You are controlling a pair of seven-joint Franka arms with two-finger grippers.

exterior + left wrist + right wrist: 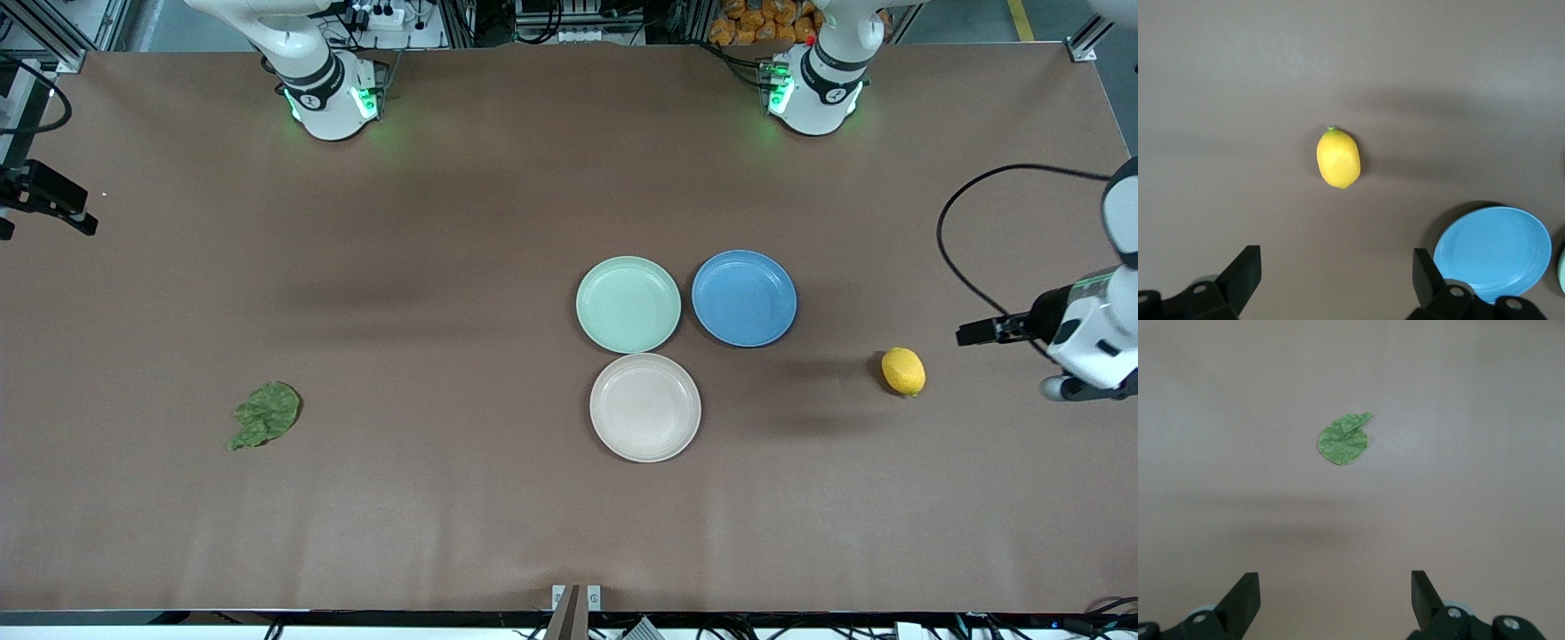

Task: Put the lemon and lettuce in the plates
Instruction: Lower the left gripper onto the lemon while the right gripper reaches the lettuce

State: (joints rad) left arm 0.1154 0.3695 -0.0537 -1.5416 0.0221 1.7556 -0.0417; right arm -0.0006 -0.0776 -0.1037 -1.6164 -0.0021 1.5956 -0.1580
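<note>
The robot's left gripper will next take hold of the lemon by its rounded sides, so the lemon's green stem tip stays free.
The lemon lies on the brown table toward the left arm's end, beside the blue plate. The lettuce lies flat toward the right arm's end. The mint green plate and the beige plate stand empty mid-table, the beige one nearer the front camera. My left gripper is open and empty, up above the table with the lemon in its view. My right gripper is open and empty, up above the table with the lettuce in its view.
An empty blue plate stands beside the mint plate, toward the lemon; it also shows in the left wrist view. A black cable loops above the table at the left arm's end.
</note>
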